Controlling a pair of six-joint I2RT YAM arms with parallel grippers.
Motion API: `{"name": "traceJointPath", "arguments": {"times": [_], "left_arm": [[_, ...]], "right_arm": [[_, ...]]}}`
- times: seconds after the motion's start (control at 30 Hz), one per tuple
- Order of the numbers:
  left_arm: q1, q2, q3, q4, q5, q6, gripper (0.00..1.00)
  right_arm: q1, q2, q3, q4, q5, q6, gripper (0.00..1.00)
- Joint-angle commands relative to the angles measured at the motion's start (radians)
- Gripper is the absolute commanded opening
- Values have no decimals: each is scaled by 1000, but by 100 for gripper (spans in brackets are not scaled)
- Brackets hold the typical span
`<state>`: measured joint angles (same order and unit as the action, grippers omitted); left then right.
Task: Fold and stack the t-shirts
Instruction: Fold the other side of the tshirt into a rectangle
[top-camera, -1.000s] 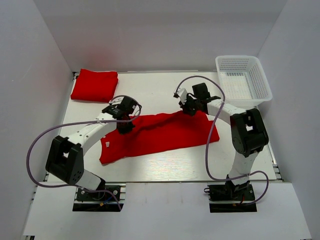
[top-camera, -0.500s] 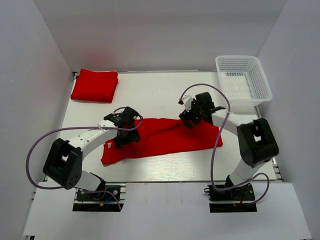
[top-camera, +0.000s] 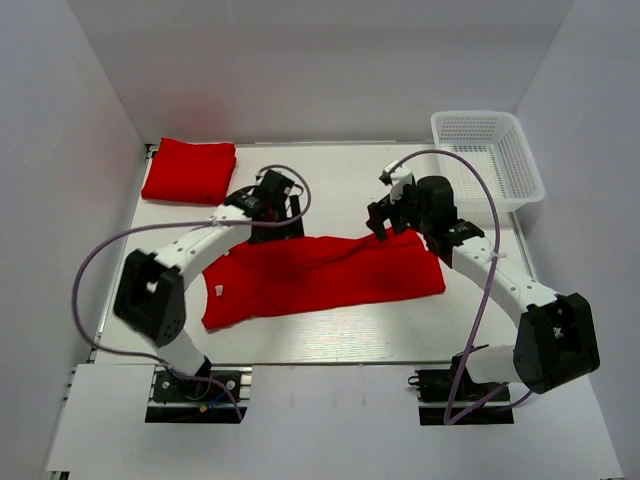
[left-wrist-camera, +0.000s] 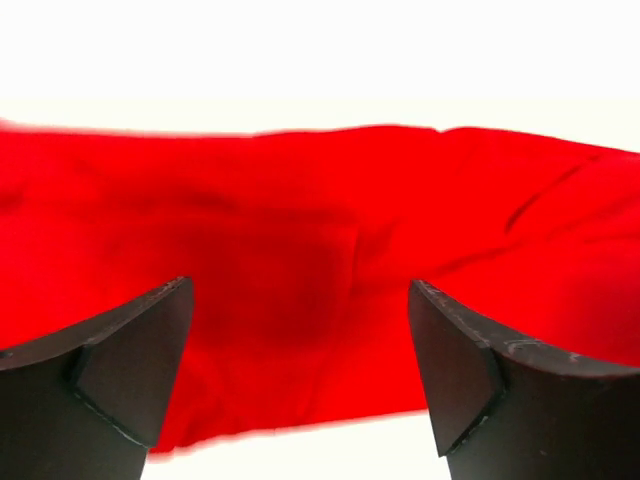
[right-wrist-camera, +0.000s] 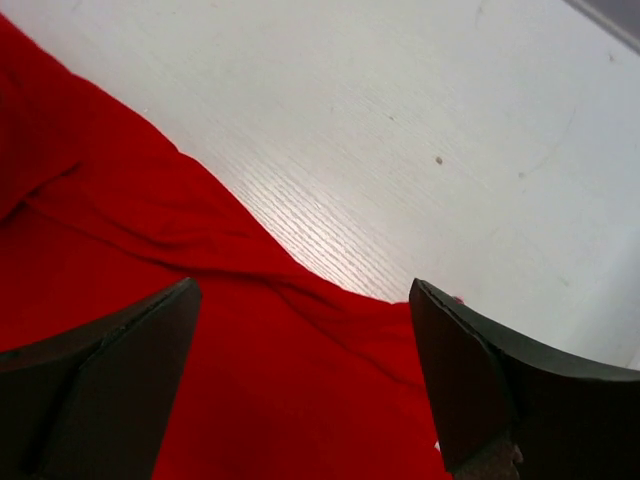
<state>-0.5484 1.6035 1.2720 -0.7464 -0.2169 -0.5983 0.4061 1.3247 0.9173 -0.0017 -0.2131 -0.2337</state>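
My left gripper is to grab the long red t-shirt next by the loose corner of its top layer, inside the shirt's far edge, and so draw that layer nearer for folding.
One red t-shirt (top-camera: 330, 272) lies folded lengthwise across the middle of the table, its small white tag (top-camera: 215, 291) near the left end. A second t-shirt (top-camera: 190, 170) sits folded at the back left corner. My left gripper (top-camera: 272, 222) hovers over the long shirt's far edge toward its left end. In the left wrist view the gripper (left-wrist-camera: 298, 290) stands open with red cloth (left-wrist-camera: 300, 220) below and nothing gripped. My right gripper (top-camera: 385, 218) hangs above the far edge toward the right end. The right wrist view shows it (right-wrist-camera: 303, 288) open over the shirt's edge (right-wrist-camera: 250, 330).
A white mesh basket (top-camera: 470, 117) stands at the back right corner. White walls enclose the table (top-camera: 320, 180) on three sides. Both arms' purple cables loop over the table beside the shirt.
Both grippers have opened and let go of the shirt's far edge, then moved back and up. The shirt now lies flatter, folded lengthwise.
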Motion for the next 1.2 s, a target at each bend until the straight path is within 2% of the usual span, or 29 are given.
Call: {"name": "traceJointPath", "arguments": {"times": [0.0, 0.1, 0.27, 0.4, 0.6, 0.73, 0.83, 0.87, 0.97, 1.0, 1.07, 1.1, 1.17], "left_arm": [[-4, 111, 76, 35, 36, 127, 96], [-4, 157, 85, 44, 73, 161, 88], [-13, 205, 86, 32, 103, 193, 81], [-24, 223, 49, 45, 142, 203, 81], [-33, 252, 30, 35, 129, 183, 75], [-33, 263, 30, 24, 88, 173, 67], [-33, 272, 40, 24, 77, 161, 53], [-33, 273, 40, 24, 77, 161, 45], [-33, 273, 29, 33, 96, 161, 29], [-33, 273, 29, 33, 96, 161, 18], [-33, 273, 29, 21, 85, 147, 4], [-33, 259, 29, 12, 73, 134, 0], [-33, 234, 18, 12, 48, 111, 0]], "right_arm": [[-3, -4, -1, 3, 119, 137, 90], [-7, -10, -14, -34, 198, 172, 90], [-6, -10, -26, -27, 285, 204, 90], [-4, 10, -24, -29, 300, 218, 90], [-9, 33, -20, -35, 300, 226, 90], [-12, 22, -23, -38, 296, 226, 90], [-10, 15, -24, -40, 307, 226, 90], [-10, 14, -26, -41, 308, 224, 90], [-10, 11, -28, -43, 316, 226, 90], [-13, 8, -28, -43, 317, 226, 90], [-9, 2, -29, -41, 308, 226, 90], [-13, -1, -29, -43, 308, 226, 90], [-10, -4, -31, -43, 301, 251, 90]]}}
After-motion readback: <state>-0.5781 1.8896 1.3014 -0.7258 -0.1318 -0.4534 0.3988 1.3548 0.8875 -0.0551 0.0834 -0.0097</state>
